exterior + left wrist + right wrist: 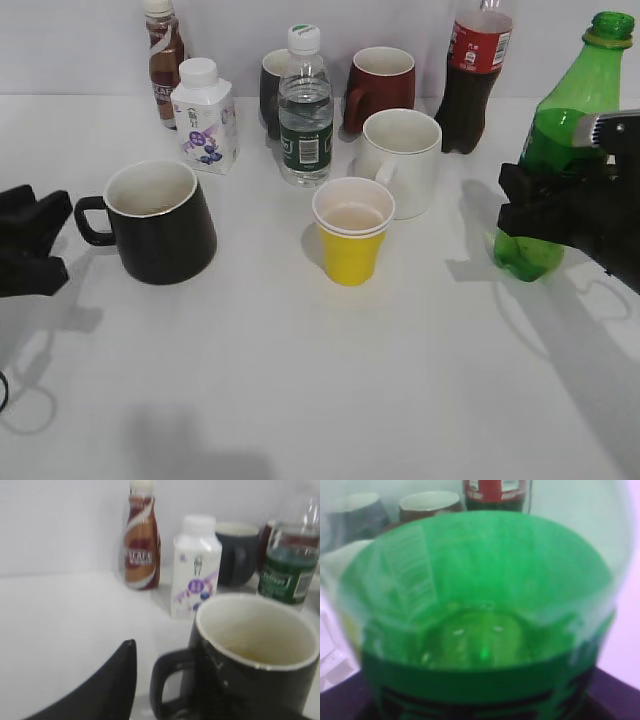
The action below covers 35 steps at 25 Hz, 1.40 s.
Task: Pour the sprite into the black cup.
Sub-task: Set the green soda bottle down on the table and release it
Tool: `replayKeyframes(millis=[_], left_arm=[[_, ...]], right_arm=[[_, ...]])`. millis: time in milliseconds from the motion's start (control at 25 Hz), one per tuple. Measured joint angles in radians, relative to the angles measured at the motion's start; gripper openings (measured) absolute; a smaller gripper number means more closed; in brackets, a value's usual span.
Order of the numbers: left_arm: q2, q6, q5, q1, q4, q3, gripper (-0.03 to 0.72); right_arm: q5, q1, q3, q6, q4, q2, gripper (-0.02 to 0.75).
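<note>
My right gripper releases the green bottle next, since the bottle's base meets the bottle's shadow on the tabletop in the high view, so it would stand.
The sprite (560, 130), a tall green bottle with a green cap on, is at the right and leans slightly. My right gripper (540, 205) is shut on it around the label. In the right wrist view the sprite (480, 605) fills the frame and hides the jaws. The black cup (160, 222) stands upright at the left with its handle pointing left and a little liquid at the bottom. My left gripper (60, 238) is open just left of the handle, not touching it. The left wrist view shows the black cup (250, 665) and one black finger (117, 680) beside its handle.
A yellow paper cup (351, 235) stands in the middle with a white mug (400, 160) behind it. At the back stand a water bottle (305, 110), a dark mug (272, 90), a dark red mug (380, 88), a cola bottle (472, 80), a milk carton (205, 115) and a coffee bottle (163, 60).
</note>
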Motion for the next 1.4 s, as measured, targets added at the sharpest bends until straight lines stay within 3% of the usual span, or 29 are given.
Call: replayKeyframes(millis=[200,480,1200,1400], left_arm=[[-0.073,0.0,-0.001,0.0,0.0,0.011,0.308],[-0.127,0.0,-0.002,0.0,0.029,0.014,0.308],[-0.138,0.0,-0.002,0.0,0.106,0.014,0.308],[-0.151,0.0,0.026,0.0,0.106,0.013,0.308]], right_arm=[[-0.028,0.0,0.0,0.0,0.0,0.005,0.459],[-0.028,0.0,0.0,0.001,-0.046,0.005,0.463],[-0.108,0.0,0.0,-0.004,-0.084,0.005,0.549],[-0.193,0.0,-0.001,-0.004,-0.088,-0.001,0.625]])
